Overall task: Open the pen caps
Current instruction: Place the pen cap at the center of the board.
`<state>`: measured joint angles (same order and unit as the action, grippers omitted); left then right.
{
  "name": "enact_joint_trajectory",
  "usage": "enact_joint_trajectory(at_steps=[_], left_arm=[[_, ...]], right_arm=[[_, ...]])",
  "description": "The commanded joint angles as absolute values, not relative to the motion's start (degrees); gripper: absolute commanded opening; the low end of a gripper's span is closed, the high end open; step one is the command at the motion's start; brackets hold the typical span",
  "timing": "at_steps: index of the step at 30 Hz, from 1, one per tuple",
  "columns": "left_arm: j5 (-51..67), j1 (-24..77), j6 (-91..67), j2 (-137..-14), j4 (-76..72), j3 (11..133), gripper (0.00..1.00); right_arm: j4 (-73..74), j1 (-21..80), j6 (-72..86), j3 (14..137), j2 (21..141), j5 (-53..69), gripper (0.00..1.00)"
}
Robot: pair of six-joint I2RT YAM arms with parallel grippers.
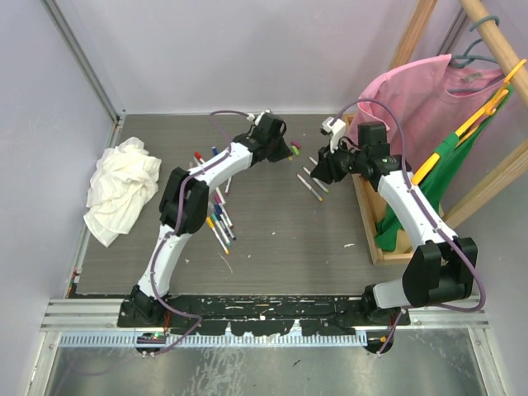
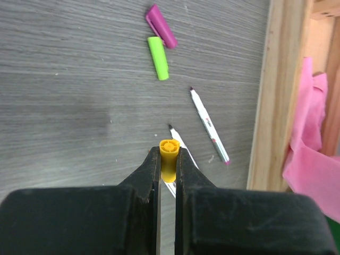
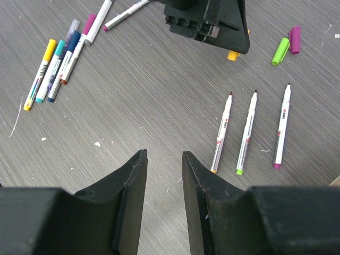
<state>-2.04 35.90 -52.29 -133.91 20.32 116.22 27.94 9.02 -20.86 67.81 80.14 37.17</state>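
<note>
I should lower the yellow pen cap about 7 cm and move it about 4 cm outward, toward the green cap, with my left gripper before I let go of it. The yellow cap is still above the table and would come down short of the green cap.
My left gripper [image 2: 168, 153] is shut on a yellow pen cap [image 2: 168, 161], held just above the table. Beyond it lie a green cap [image 2: 158, 58] and a purple cap [image 2: 161, 25], both loose. An uncapped pen [image 2: 209, 126] lies to the right, and another one is partly hidden under the fingers. In the right wrist view my right gripper [image 3: 163, 155] stands open above bare table with nothing between its fingers. Three uncapped pens [image 3: 247, 133] lie side by side to its right. From above, the two grippers [image 1: 290, 149] [image 1: 318, 169] are close together at the table's far middle.
Several capped pens [image 3: 53, 69] lie in a bunch to the left, seen from above [image 1: 221, 219] beside the left arm. A white rag [image 1: 122, 188] sits at the left edge. A wooden rack [image 1: 367, 223] with pink [image 1: 412, 99] and green clothes stands at the right.
</note>
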Motion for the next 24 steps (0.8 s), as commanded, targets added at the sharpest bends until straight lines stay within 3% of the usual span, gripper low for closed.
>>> enact_joint_trajectory(at_steps=[1, 9, 16, 24], left_arm=[[-4.2, 35.2, -52.3, -139.9, 27.5, 126.6, 0.00], [-3.9, 35.1, -52.8, -147.5, 27.1, 136.5, 0.03], [-3.2, 34.7, -53.9, -149.9, 23.3, 137.1, 0.03], [-1.0, 34.4, -56.1, -152.2, 20.8, 137.8, 0.12]], right_arm=[[26.3, 8.4, -20.7, 67.7, 77.6, 39.8, 0.38], [26.0, 8.2, -20.6, 67.3, 77.5, 40.8, 0.38], [26.0, 8.2, -20.8, 67.1, 77.5, 41.1, 0.38], [26.0, 8.2, -21.1, 67.0, 77.7, 41.2, 0.38]])
